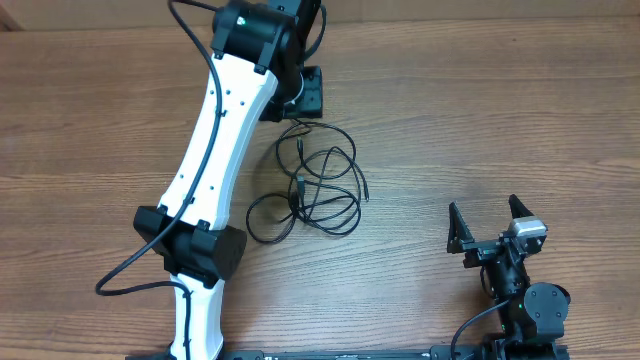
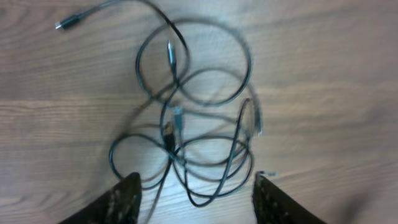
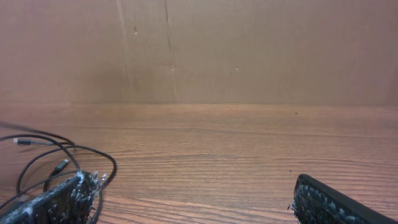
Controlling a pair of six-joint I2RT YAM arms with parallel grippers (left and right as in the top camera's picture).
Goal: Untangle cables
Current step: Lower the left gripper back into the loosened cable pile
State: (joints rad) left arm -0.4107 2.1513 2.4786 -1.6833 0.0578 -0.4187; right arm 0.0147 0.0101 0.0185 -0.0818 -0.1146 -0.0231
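I need to grab one cable next by the nearest loop between my left gripper's fingers. The cable's plug ends stay free to slip out and untangle.
The cables (image 1: 315, 185) lie as a tangle of thin black loops with small plug ends on the wooden table, in the middle of the overhead view. My left gripper (image 1: 300, 95) hangs open above the far end of the tangle; in the left wrist view its fingers (image 2: 194, 193) stand either side of the nearest loops of the cables (image 2: 193, 118), holding nothing. My right gripper (image 1: 488, 222) is open and empty at the front right, well apart from the tangle. In the right wrist view its open fingers (image 3: 193, 199) frame bare wood, with the cables (image 3: 56, 158) at the far left.
A brown cardboard wall (image 3: 199, 50) stands along the far edge of the table. The left arm's white link (image 1: 215, 150) reaches diagonally over the table's left half, with its thicker black wire (image 1: 130, 270) looping beside it.
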